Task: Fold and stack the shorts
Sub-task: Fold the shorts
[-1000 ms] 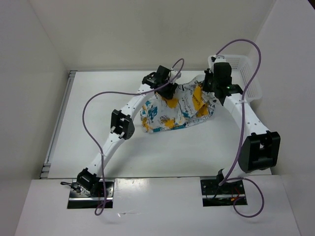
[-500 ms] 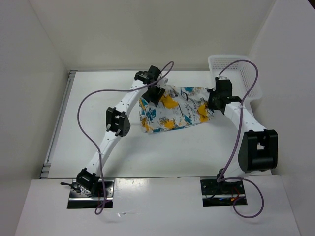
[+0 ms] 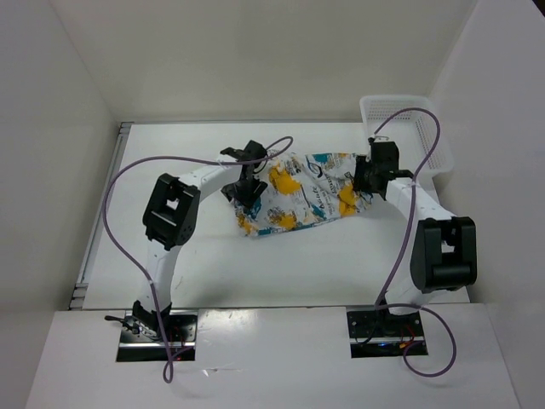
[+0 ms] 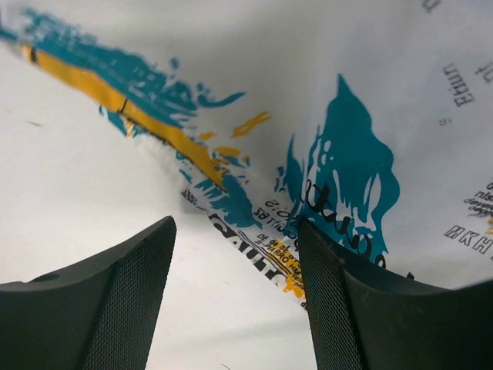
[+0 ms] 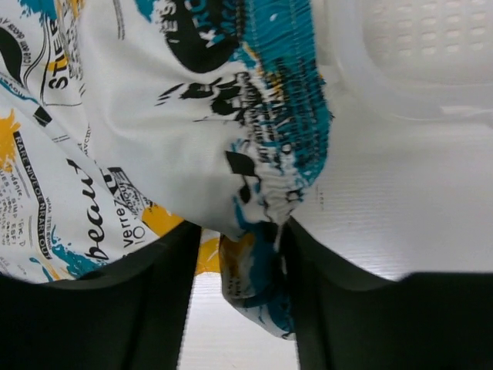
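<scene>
The shorts [image 3: 305, 192] should be grabbed next with my right gripper by the gathered teal waistband's near corner [image 3: 364, 197], so that end of the shorts can be folded toward the hem.
The shorts [image 3: 305, 192], white with a teal, yellow and black print, lie spread out on the table [image 3: 341, 256] between my two arms. My left gripper [image 3: 247, 192] sits low at their left edge. In the left wrist view its jaws [image 4: 235, 258] stand open, with the hem of the shorts [image 4: 339, 131] between them. My right gripper [image 3: 362, 182] is at the right end. Its jaws [image 5: 240, 231] are open, with the gathered teal waistband [image 5: 269, 193] still hanging between them and resting against the right finger [image 5: 339, 308].
A white perforated plastic basket [image 3: 410, 128] stands at the back right corner, just behind my right gripper; its wall [image 5: 416, 46] fills the top right of the right wrist view. White walls enclose the table on three sides.
Both arms have brought the shorts down and towards the near left, and they now lie flatter. The right gripper has opened off the waistband. The left gripper has opened wider.
</scene>
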`<state>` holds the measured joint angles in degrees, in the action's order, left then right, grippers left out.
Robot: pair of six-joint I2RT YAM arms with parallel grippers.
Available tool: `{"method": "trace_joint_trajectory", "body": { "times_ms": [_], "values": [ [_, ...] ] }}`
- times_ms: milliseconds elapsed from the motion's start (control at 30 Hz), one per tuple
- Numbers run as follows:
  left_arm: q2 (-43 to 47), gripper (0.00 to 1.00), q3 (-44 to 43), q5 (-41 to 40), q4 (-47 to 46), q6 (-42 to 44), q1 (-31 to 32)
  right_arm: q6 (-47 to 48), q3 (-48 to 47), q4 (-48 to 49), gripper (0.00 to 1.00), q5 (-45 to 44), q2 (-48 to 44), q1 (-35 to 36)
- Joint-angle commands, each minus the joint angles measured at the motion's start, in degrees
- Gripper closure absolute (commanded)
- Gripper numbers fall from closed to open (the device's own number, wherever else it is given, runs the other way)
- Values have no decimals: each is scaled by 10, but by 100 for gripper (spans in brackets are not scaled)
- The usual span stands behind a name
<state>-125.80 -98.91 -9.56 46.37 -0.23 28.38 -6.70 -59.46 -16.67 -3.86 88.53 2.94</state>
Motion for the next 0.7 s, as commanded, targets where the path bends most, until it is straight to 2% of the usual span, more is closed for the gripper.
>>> {"method": "trace_joint_trajectory", "body": {
  "times_ms": [0, 33, 100, 133, 333, 667],
  "values": [
    [-32, 28, 39, -54, -76, 2, -38, -2, -7, 32, 44, 32, 15, -4],
    [-32, 28, 39, -54, -76, 2, -45, -8, -7, 38, 36, 52, 29, -4],
    [-32, 28, 39, -62, -86, 2, -58, -13, -14, 38, 27, 59, 40, -4],
    [-32, 28, 34, -62, -86, 2, -63, -21, -19, 38, 26, 65, 46, -4],
    [-53, 28, -16, -42, -85, 2, -101, -27, -59, 32, 26, 35, 104, 3],
    [-48, 28, -10, 39, -59, 2, -106, -102, -119, 2, 26, -116, 183, 40]
  ]
}}
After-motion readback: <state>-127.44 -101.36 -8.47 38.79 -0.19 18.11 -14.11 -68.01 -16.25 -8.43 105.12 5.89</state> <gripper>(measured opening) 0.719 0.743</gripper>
